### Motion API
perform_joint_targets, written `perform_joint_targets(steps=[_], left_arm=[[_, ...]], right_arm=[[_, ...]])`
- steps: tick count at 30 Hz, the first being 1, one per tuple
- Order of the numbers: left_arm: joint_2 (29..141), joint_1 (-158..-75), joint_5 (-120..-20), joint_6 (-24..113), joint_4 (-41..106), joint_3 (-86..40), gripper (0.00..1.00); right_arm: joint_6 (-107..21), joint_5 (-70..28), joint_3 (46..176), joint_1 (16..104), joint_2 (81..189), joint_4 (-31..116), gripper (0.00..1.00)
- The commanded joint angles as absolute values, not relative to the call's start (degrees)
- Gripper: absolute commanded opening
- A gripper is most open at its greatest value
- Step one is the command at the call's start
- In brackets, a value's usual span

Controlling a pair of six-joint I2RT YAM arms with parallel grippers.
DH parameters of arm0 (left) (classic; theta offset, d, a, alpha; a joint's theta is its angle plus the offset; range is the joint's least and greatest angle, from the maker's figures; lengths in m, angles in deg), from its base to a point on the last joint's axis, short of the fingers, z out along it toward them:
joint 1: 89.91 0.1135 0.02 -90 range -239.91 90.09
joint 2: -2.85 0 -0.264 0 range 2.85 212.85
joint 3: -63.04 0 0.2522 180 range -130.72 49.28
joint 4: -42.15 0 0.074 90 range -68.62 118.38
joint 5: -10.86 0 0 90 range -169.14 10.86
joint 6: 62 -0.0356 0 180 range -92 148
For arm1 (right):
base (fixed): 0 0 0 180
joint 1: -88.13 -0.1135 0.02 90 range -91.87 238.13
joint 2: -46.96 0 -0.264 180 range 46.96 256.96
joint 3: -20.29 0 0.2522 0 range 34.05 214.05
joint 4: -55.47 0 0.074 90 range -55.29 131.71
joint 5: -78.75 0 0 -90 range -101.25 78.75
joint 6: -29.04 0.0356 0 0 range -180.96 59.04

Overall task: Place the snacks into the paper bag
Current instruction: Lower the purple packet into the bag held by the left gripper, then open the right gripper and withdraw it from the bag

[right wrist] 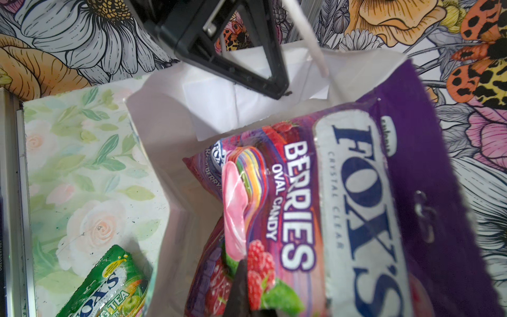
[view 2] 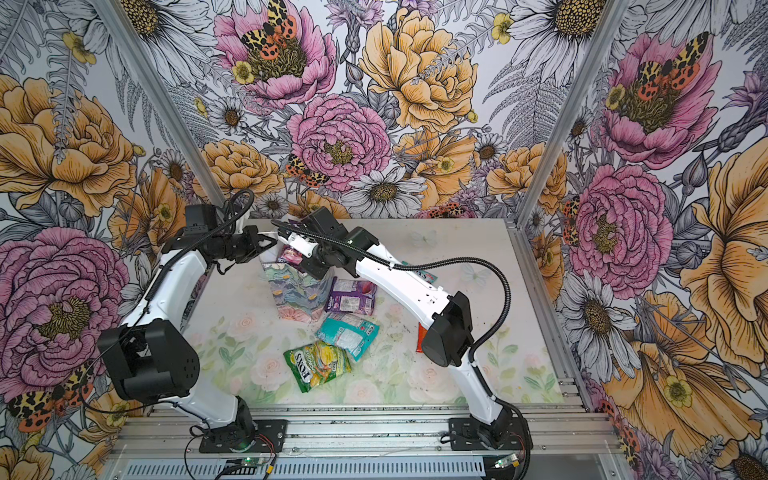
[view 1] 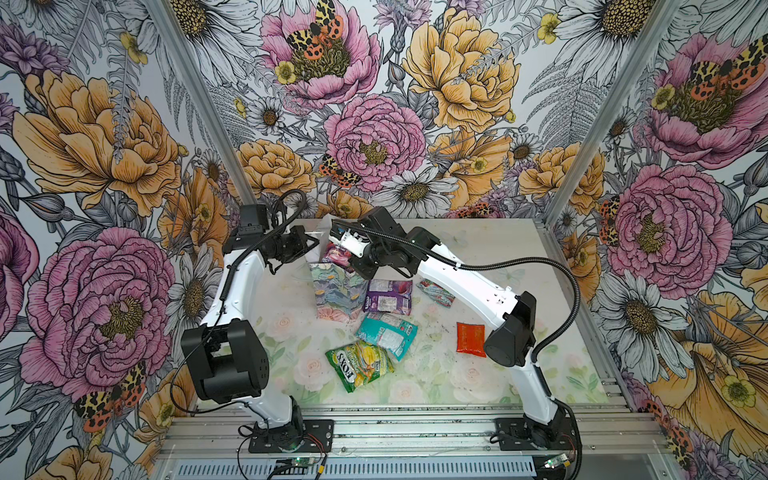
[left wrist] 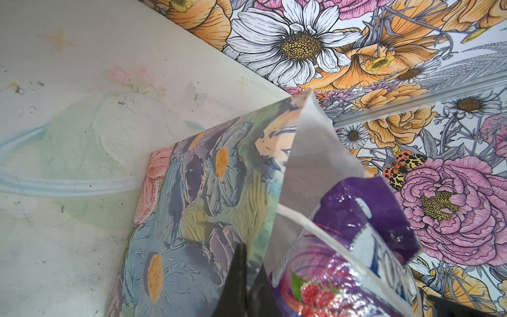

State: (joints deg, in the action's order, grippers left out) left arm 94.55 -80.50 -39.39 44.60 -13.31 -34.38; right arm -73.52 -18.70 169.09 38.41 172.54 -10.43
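Observation:
The purple Berries packet hangs partly inside the opening of the paper bag (view 1: 334, 293) and would fall in, so the robot's right gripper should open now.
The paper bag (view 1: 334, 293) (view 2: 296, 293) stands upright on the left part of the table, its white inside (right wrist: 219, 109) open to the right wrist view. My left gripper (left wrist: 248, 291) (view 1: 314, 240) is shut on the bag's rim at its far left corner. My right gripper (right wrist: 241, 288) (view 1: 348, 259) is shut on a purple Fox's Berries packet (right wrist: 343, 205) (left wrist: 356, 247), which hangs partly inside the bag's mouth. A second berry packet (right wrist: 208, 170) lies deeper in the bag. Other snacks lie on the table: purple (view 1: 388, 295), teal (view 1: 386, 334), green (view 1: 359, 365), red-green (view 1: 436, 293), and a red sachet (view 1: 471, 338).
Flowered walls close in the table (view 1: 478, 249) at the back and on both sides. An aluminium rail (view 1: 415, 428) with both arm bases runs along the front. The right arm's elbow (view 1: 511, 332) hangs beside the red sachet. The bag's white cord handle (left wrist: 329, 238) crosses the held packet.

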Motion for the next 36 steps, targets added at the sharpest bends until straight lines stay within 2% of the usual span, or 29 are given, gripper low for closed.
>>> perform_joint_targets(steps=[1,4,9,11,17,28,32,36], left_arm=[[93.29,-79.98,-37.64,44.87,-13.19,-34.12,0.00],[93.27,-79.99,-37.61,44.86,-13.19,-34.05,0.00],[93.16,-79.85,-37.52,44.87,-13.19,-34.00,0.00],[93.11,-79.74,-37.61,44.79,-13.19,-33.98,0.00],[93.07,-79.63,-37.48,44.87,-13.19,-33.91,0.00],[93.02,-79.49,-37.77,44.77,-13.19,-33.67,0.00],[93.02,-79.54,-37.86,44.73,-13.18,-33.49,0.00],[93.01,-79.47,-38.13,44.62,-13.19,-33.43,0.00]], right_arm=[[-73.54,-20.04,169.27,38.01,170.64,-10.19,0.00],[-72.59,-19.72,169.87,38.02,170.74,-10.14,0.06],[-70.82,-18.20,172.78,38.04,171.04,-10.06,0.34],[-70.04,-18.20,174.06,38.09,171.25,-10.05,0.40],[-67.06,-16.66,178.78,38.12,171.83,-9.97,0.50],[-56.67,-16.56,185.09,41.11,169.33,-9.67,0.61],[-51.72,-17.56,180.05,44.59,165.62,-7.93,0.68],[-49.80,-18.23,168.45,46.57,159.24,-2.43,0.85]])
